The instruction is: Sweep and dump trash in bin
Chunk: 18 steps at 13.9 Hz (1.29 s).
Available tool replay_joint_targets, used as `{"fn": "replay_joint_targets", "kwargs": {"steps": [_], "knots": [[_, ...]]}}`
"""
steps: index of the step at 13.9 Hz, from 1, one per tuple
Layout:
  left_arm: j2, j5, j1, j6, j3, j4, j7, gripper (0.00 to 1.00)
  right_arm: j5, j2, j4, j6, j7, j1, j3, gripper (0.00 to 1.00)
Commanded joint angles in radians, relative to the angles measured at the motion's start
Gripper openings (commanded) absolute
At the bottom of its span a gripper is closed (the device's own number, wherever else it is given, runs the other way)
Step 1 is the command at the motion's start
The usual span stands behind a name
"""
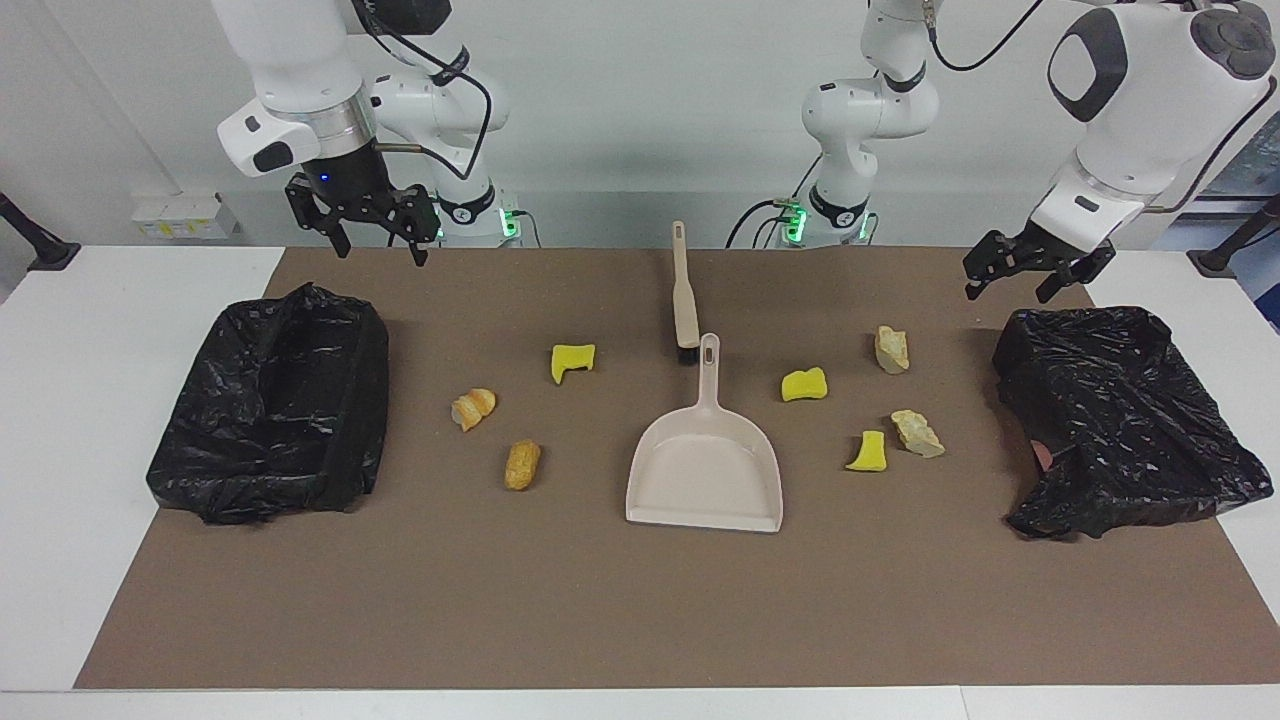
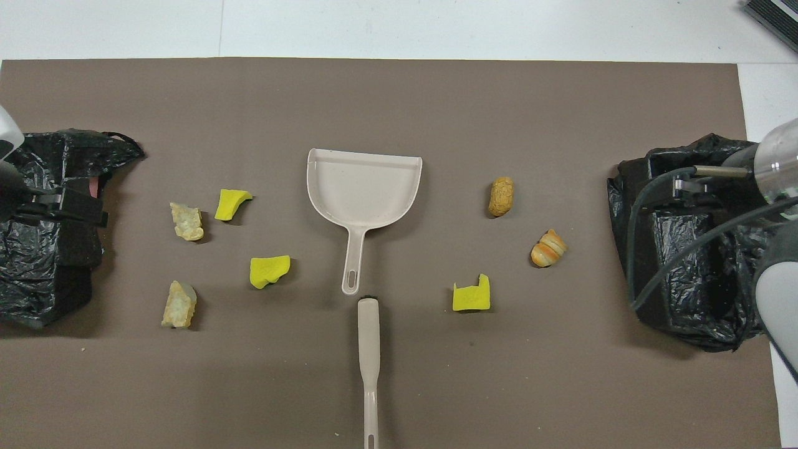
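Note:
The brush is long and has a thick head (image 2: 368, 339) at one end, so I should take it next by the handle near the head (image 2: 370, 395) with my left gripper.
The trash lies scattered on the brown mat (image 1: 640, 600): yellow sponge chunks (image 1: 572, 361) (image 1: 804, 384) (image 1: 868, 451), orange-brown bread pieces (image 1: 473, 408) (image 1: 522, 464) and pale beige lumps (image 1: 892, 348) (image 1: 917, 433). A beige dustpan (image 1: 705, 470) lies mid-mat, its handle toward the robots. The brush (image 1: 685, 295) lies in line with it, bristles at the handle's tip. One black-bagged bin (image 1: 200, 440) stands at the right arm's end, another bin (image 1: 1180, 440) at the left arm's end. My right gripper (image 1: 380, 248) hangs open and empty over the mat's corner near its bin. My left gripper (image 1: 1008, 290) hangs open and empty by its bin's rim.
White tabletop (image 1: 90, 330) borders the mat at both ends. In the overhead view the dustpan (image 2: 363, 187) and brush (image 2: 368, 349) split the trash into two groups, one toward each bin. Bare mat stretches along the edge farthest from the robots.

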Motion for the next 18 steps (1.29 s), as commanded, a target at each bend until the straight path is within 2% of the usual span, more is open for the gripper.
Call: {"fn": "replay_joint_targets", "kwargs": {"steps": [1, 4, 7, 9, 13, 18], "knots": [[-0.028, -0.017, -0.061, 0.013, 0.005, -0.064, 0.016, 1.0, 0.013, -0.003, -0.049, 0.072, 0.0, -0.004, 0.006, 1.0], [-0.062, -0.02, -0.147, 0.082, 0.005, -0.176, -0.01, 1.0, 0.01, 0.043, -0.064, 0.149, 0.051, 0.049, 0.009, 1.0], [-0.125, -0.02, -0.247, 0.168, 0.005, -0.316, -0.132, 1.0, -0.003, 0.129, -0.056, 0.246, 0.204, 0.143, 0.009, 1.0], [-0.14, -0.024, -0.29, 0.191, 0.003, -0.363, -0.195, 1.0, -0.008, 0.202, -0.041, 0.309, 0.3, 0.218, 0.006, 1.0], [-0.197, -0.047, -0.423, 0.297, 0.003, -0.51, -0.327, 1.0, -0.036, 0.397, 0.091, 0.379, 0.437, 0.325, 0.006, 1.0], [-0.238, -0.047, -0.606, 0.504, 0.005, -0.725, -0.471, 1.0, -0.036, 0.531, 0.194, 0.381, 0.626, 0.459, 0.005, 1.0]]}}
